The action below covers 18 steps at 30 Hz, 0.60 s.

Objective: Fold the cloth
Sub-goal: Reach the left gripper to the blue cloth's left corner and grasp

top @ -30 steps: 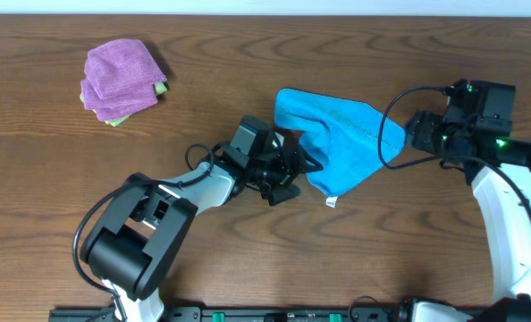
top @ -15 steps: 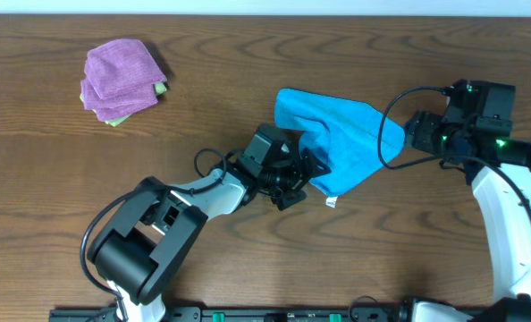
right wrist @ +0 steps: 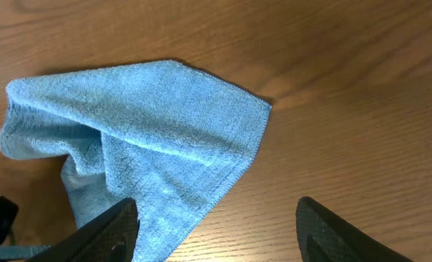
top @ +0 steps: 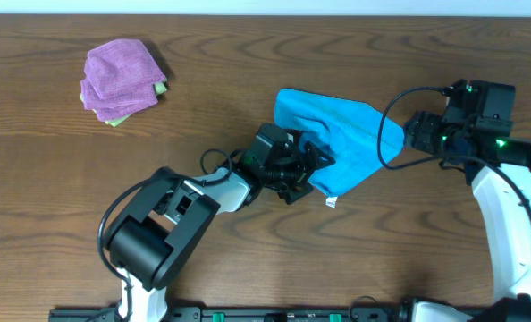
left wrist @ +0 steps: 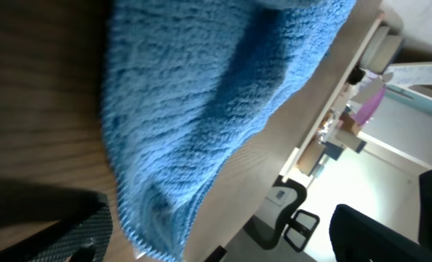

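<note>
I need to straighten and fold the sky-blue cloth [top: 341,139], so my left gripper should next grab it by its hem near the small white tag [top: 331,200].
The sky-blue cloth [top: 341,139] lies crumpled in a rough triangle at the table's centre right, with its small white tag [top: 331,200] at the lower tip. My left gripper [top: 310,165] is open and low at the cloth's lower left edge. In the left wrist view the cloth [left wrist: 201,102] fills the upper middle of the frame, with table and room beside it, and its hem hangs between the fingers [left wrist: 220,244]. My right gripper [top: 415,134] is open and empty above the cloth's right corner. The right wrist view shows its fingers [right wrist: 216,233] spread over the cloth [right wrist: 143,138] and bare wood.
A folded purple cloth [top: 121,73] lies on a light green cloth [top: 113,119] at the far left of the wooden table [top: 248,63]. The right arm's cable [top: 386,125] loops over the cloth's right side.
My left gripper has moved right and forward, from just beside the cloth to its lower left edge. The cloth and the right arm have not moved.
</note>
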Available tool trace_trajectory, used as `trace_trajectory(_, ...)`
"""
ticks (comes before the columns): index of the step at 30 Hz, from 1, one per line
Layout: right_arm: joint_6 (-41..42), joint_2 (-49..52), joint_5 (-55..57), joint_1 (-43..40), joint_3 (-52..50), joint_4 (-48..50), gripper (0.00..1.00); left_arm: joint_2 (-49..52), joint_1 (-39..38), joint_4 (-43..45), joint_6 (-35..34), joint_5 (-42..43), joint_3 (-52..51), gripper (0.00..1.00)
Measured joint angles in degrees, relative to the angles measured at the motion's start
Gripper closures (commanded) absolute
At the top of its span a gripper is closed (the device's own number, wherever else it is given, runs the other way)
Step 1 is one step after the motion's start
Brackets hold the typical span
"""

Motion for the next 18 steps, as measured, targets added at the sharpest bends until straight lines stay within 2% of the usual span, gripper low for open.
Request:
trace_trajectory(1, 0.0, 0.0, 0.0, 0.0, 0.0, 0.0, 0.3, 0.3, 0.0, 0.6, -0.4, 0.3, 0.2, 0.0)
trace_trajectory(7, 0.0, 0.0, -0.2, 0.0, 0.0, 0.0, 0.3, 1.5, -1.0, 0.8, -1.4, -0.3, 0.4, 0.35)
trace_trajectory(14, 0.0, 0.0, -0.2, 0.0, 0.0, 0.0, 0.3, 2.2, -2.6, 0.2, 0.1, -2.3, 0.4, 0.62)
trace_trajectory(15, 0.0, 0.0, -0.2, 0.0, 0.0, 0.0, 0.3, 2.3, -2.7, 0.1, 0.8, -2.6, 0.4, 0.7)
trace_trajectory(16, 0.0, 0.0, -0.2, 0.0, 0.0, 0.0, 0.3, 2.3, -2.7, 0.1, 2.0, -2.7, 0.4, 0.85)
trace_trajectory(17, 0.0, 0.0, -0.2, 0.0, 0.0, 0.0, 0.3, 2.3, -2.7, 0.1, 2.2, -2.8, 0.4, 0.94)
trace_trajectory(18, 0.0, 0.0, -0.2, 0.0, 0.0, 0.0, 0.3, 2.3, -2.7, 0.0, 3.1, -2.9, 0.4, 0.94)
